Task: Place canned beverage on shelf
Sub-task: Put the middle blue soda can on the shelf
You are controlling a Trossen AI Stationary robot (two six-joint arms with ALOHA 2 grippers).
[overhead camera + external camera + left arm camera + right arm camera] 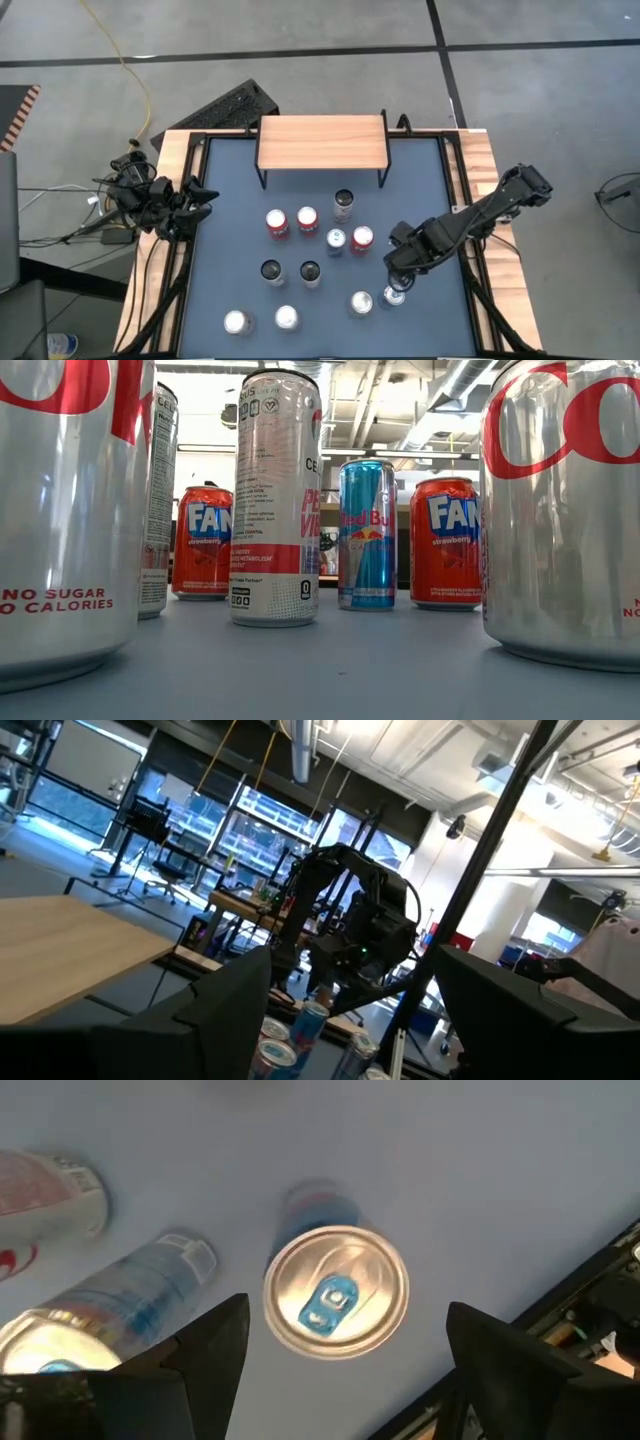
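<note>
My right gripper is going to grab the blue-and-silver can by its upper side next, to put the can on the shelf.
The shelf, a light wooden top on thin black legs, stands at the far edge of the dark blue mat. A blue-and-silver can with a blue tab stands upright at the mat's near right. My right gripper hangs open straight above it, pointing down, one finger on either side of the can's top and clear of it; in the high view the right gripper hides the whole can. My left gripper waits open at the table's left edge.
Several other cans stand on the mat: red ones, a tall white one, a silver one close to the left of the target, and more near the front. Wooden table borders flank the mat.
</note>
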